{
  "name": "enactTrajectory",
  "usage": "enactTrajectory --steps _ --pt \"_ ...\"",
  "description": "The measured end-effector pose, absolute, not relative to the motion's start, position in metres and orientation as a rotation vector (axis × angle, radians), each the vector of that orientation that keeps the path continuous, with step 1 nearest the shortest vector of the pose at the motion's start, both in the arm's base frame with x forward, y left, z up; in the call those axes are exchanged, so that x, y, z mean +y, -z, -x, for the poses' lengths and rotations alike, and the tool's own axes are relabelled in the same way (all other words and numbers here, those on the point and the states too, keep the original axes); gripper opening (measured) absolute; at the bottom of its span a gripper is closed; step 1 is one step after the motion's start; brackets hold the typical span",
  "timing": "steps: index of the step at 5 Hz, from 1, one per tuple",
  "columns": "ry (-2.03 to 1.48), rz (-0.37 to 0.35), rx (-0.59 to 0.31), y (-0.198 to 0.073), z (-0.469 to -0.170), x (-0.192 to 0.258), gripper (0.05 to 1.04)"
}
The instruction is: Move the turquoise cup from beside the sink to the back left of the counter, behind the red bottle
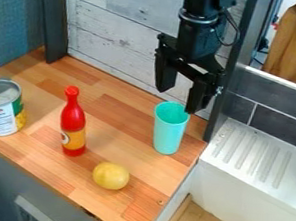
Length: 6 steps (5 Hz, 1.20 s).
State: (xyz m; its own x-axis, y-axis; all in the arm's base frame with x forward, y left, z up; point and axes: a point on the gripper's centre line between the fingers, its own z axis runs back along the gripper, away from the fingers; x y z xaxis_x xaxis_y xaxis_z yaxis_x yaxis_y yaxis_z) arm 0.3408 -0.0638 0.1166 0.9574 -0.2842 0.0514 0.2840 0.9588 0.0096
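Note:
The robot's gripper will move the cup across the wooden counter, so it will next grab the turquoise cup (168, 134) by its open rim.
The black gripper (176, 98) hangs from the top over the back right of the wooden counter, its two fingers spread apart with nothing held between them. Just below it stands a turquoise cup (168, 134), upright, its open rim close to the fingertips; whether they touch it I cannot tell. A red bottle (73, 124) with a yellow label stands upright left of the cup. In front of these two lies a yellow potato (111, 175). At the far left an opened tin can (0, 108) stands upright.
The wooden counter (113, 103) ends at a white sink unit (252, 159) with a ribbed drainboard on the right. Behind the counter rises a whitewashed plank wall (112, 33), with dark posts at both sides. Grey tiles (278, 122) line the back of the sink.

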Motion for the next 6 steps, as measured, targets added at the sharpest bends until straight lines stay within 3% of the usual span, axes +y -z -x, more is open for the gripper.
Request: enactTrajectory --steps 4,5,6 --pt "0.242 -0.011 0.036 -0.057 -0.353 -0.080 1.001" --pt "0.252 -0.022 0.036 -0.060 -0.355 -0.078 0.949" --pt "0.226 -0.063 0.068 -0.055 -0.356 -0.073 0.701"
